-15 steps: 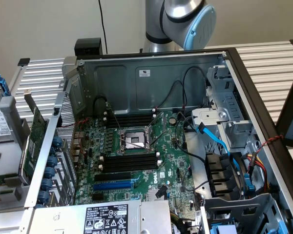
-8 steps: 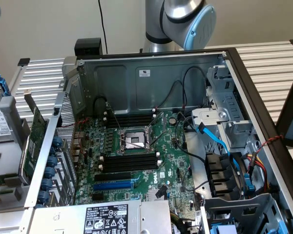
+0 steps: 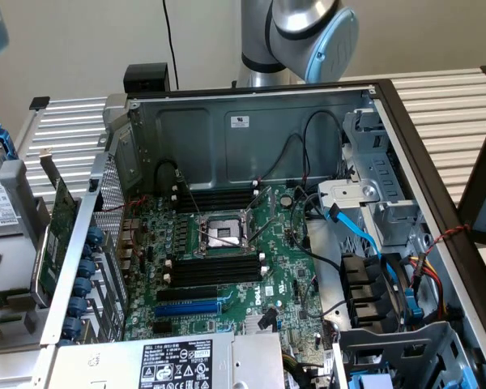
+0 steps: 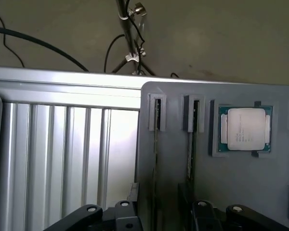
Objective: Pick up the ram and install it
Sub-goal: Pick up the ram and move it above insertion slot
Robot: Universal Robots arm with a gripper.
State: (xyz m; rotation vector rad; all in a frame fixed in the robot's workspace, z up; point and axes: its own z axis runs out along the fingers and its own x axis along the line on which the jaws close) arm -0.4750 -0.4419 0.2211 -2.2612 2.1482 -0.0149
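Observation:
My gripper grabs the ram by its bare middle next, where both sides of the ram stand open. The tray's raised slot wraps the end of the ram.
Two thin ram sticks stand on edge in the slots of a grey holder tray: one ram and a second one beside it. My gripper hovers over the near ends of these slots, open, with its dark fingers apart and nothing held between them. The open computer case shows its motherboard with black memory slots on both sides of the CPU socket. In the exterior view the arm rises behind the case.
A CPU chip sits in its own pocket of the tray. Ribbed metal tabletop lies beside the tray. In the case are a blue slot, cables, a drive cage and a power supply.

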